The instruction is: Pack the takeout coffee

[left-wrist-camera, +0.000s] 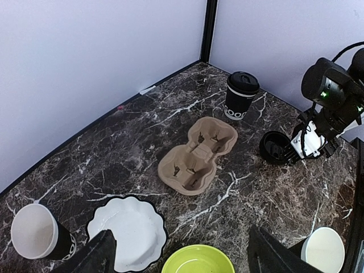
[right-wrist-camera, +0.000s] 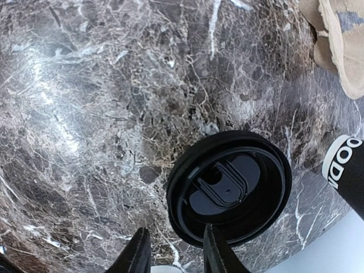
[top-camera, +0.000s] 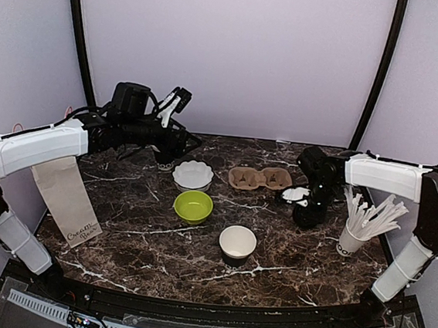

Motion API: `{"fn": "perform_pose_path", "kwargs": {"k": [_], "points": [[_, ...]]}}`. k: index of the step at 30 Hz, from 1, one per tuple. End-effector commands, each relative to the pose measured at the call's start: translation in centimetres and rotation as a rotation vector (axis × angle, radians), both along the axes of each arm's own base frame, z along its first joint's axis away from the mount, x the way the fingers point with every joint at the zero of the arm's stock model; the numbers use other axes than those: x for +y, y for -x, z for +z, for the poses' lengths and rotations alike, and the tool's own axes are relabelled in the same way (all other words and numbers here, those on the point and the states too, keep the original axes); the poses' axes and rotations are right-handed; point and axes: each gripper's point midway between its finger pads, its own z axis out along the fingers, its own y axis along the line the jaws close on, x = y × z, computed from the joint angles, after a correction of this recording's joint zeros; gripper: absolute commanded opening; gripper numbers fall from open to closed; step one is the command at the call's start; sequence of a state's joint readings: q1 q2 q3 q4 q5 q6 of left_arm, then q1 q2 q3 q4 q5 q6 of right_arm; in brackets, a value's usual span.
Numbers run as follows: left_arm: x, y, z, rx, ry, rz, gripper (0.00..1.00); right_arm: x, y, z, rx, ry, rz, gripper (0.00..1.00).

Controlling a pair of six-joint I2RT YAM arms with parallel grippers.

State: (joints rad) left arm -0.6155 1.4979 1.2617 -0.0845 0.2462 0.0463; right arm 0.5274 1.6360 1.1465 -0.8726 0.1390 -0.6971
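Note:
The right gripper will next grab the upturned black lid by its near rim (right-wrist-camera: 183, 227), so the lid's opposite side stays free for the left gripper to take.
The takeout coffee (left-wrist-camera: 242, 95), a black cup with white lettering and a black lid, stands upright near the back right corner, beyond the brown two-cup carrier (left-wrist-camera: 199, 153). Its side shows at the right edge of the right wrist view (right-wrist-camera: 346, 169). A second black lid (right-wrist-camera: 230, 193) lies upside down on the marble beside it. My right gripper (right-wrist-camera: 176, 250) is partly open just above that lid, one finger outside the near rim and one over the inside. My left gripper (left-wrist-camera: 182, 256) is wide open and empty, raised over the back left (top-camera: 167, 153).
A white scalloped bowl (top-camera: 193, 175), a green bowl (top-camera: 193, 206), a lidless black cup (top-camera: 238, 243) and the carrier (top-camera: 258, 178) sit mid-table. Another lidless cup (left-wrist-camera: 37, 233) stands below my left gripper. A white cup of sticks (top-camera: 356, 228) is at the right. A paper bag (top-camera: 67, 196) stands at the left.

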Motion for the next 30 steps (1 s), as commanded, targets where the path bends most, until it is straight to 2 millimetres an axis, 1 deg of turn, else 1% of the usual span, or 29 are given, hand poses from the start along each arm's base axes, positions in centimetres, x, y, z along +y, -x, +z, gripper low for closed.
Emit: {"fn": "perform_pose_path", "kwargs": {"k": [1, 9, 16, 20, 25, 30], "points": [[-0.4, 0.2, 1.3, -0.032, -0.002, -0.016, 0.82, -0.5, -0.1, -0.5, 0.012, 0.016, -0.011, 0.35], [-0.4, 0.2, 1.0, -0.034, -0.017, -0.017, 0.82, -1.0, -0.8, -2.1, 0.033, 0.041, -0.025, 0.37], [-0.5, 0.1, 0.8, -0.032, -0.026, -0.018, 0.82, -1.1, -0.8, -2.9, 0.057, 0.044, -0.027, 0.35], [-0.5, 0.1, 0.7, -0.03, -0.03, -0.018, 0.82, -1.1, -0.8, -3.2, 0.065, 0.044, -0.03, 0.3], [-0.6, 0.1, 0.6, -0.027, -0.033, -0.021, 0.82, -1.2, -0.6, -3.6, 0.08, 0.049, -0.033, 0.22], [-0.6, 0.1, 0.4, -0.024, -0.038, -0.021, 0.82, -1.2, -0.6, -3.4, 0.078, 0.043, -0.038, 0.15]]}}
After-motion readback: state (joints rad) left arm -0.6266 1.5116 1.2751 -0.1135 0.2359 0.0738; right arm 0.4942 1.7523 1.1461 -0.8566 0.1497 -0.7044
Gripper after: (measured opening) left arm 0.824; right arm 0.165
